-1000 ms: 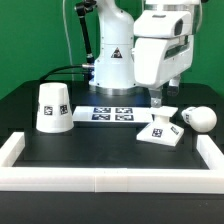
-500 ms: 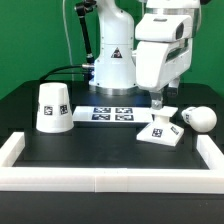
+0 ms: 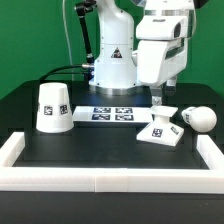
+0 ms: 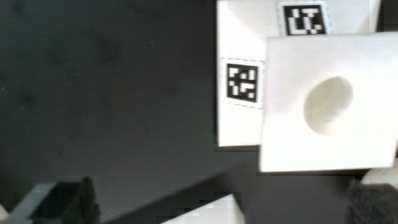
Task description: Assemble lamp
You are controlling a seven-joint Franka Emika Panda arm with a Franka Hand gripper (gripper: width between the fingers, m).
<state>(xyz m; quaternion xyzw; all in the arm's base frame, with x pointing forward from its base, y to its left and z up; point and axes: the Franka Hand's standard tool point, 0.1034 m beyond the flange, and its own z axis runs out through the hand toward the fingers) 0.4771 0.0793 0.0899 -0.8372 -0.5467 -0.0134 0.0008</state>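
My gripper should not close yet, because its fingers are above the socket block [image 3: 160, 119] [image 4: 327, 104]. It needs to go down first and then close on the block.
The flat square lamp base [image 3: 160, 130] lies on the black table at the exterior view's right, and the wrist view shows its oval socket [image 4: 329, 105]. The round bulb [image 3: 199, 118] lies just right of the base. The cone shade [image 3: 52, 107] stands at the left. My gripper [image 3: 158, 100] hangs just above the base's far edge and holds nothing. In the wrist view my gripper [image 4: 214, 205] is open, its dark fingertips [image 4: 54, 200] set far apart.
The marker board [image 3: 112, 113] lies between shade and base, and the markers in the wrist view [image 4: 258, 20] are on the base. A white raised border [image 3: 110, 180] runs along the table's front and sides. A white corner I cannot identify [image 4: 228, 212] shows between my fingers.
The arm's wrist has shifted horizontally and slightly downward over the base. The base, bulb and shade have not moved.
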